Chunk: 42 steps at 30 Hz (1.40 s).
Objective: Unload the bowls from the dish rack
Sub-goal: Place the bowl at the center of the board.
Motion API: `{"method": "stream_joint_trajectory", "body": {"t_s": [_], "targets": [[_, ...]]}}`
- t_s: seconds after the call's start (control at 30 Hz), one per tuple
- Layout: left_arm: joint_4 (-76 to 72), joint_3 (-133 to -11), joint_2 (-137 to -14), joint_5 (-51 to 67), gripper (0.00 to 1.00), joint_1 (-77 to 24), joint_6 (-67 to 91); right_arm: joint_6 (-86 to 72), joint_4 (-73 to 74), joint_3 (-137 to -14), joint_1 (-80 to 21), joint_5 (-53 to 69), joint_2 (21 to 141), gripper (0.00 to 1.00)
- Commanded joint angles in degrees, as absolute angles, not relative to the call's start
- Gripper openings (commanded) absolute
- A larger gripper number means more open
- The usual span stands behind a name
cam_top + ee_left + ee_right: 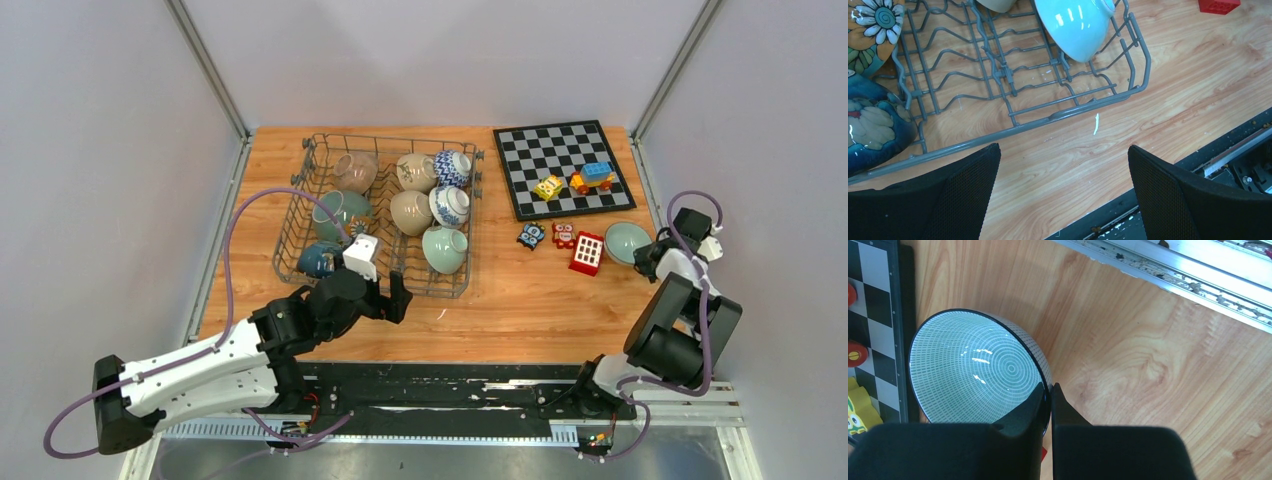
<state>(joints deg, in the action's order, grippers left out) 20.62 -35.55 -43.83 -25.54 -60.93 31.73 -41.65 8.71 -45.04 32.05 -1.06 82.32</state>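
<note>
My right gripper releases the upright teal grid-patterned bowl now, since flat, empty wood lies below and the bowl would end on that wood beside the chessboard.
The grey wire dish rack [390, 137] stands at the back left and holds several bowls, among them a pale blue bowl [444, 249] [1078, 25] at its front right and a dark blue flowered bowl [318, 260] [873, 125] at its front left. My left gripper [395, 300] [1063, 150] hangs wide open over bare wood just in front of the rack's front rail [1048, 120], holding nothing. On the right, my right gripper [645, 255] [1050, 390] is shut on the rim of a teal grid-patterned bowl [625, 240] [978, 370], outside the rack beside the chessboard.
A black-and-white chessboard [540, 150] with toy blocks on it lies at the back right. A red block [587, 253] and two small toy figures [531, 236] sit in front of it, left of the held bowl. The black base rail [450, 385] runs along the near edge.
</note>
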Motion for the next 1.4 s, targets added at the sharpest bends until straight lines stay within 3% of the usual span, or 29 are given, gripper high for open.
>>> {"method": "stream_joint_trajectory", "body": {"t_s": [0.0, 0.17, 0.4, 0.77, 1.13, 1.37], "targets": [[19.08, -35.23, -44.41, -26.7, 0.99, -60.64, 32.52, -41.12, 6.22, -47.72, 33.05, 1.49, 83.59, 0.04], [18.69, -35.33, -44.91, -26.56, 0.99, -60.59, 32.61, -40.09, 6.32, -47.57, 33.05, 1.32, 84.51, 0.05], [18.94, -35.4, -45.2, -26.47, 0.99, -60.61, 32.54, -39.22, 6.5, -47.32, 33.05, 1.4, 84.64, 0.37], [20.02, -36.32, -44.38, -26.68, 0.99, -60.56, 32.11, -37.81, 10.36, -51.01, 31.01, 0.19, 79.4, 0.77], [24.28, -40.08, -43.34, -34.05, 1.0, -60.56, 30.08, -32.53, 17.82, -72.64, 10.57, -1.26, 72.99, 0.79], [23.79, -41.02, -42.29, -41.09, 1.0, -60.61, 26.37, -15.79, 19.37, -77.71, -17.41, -6.42, 66.98, 0.79]]}}
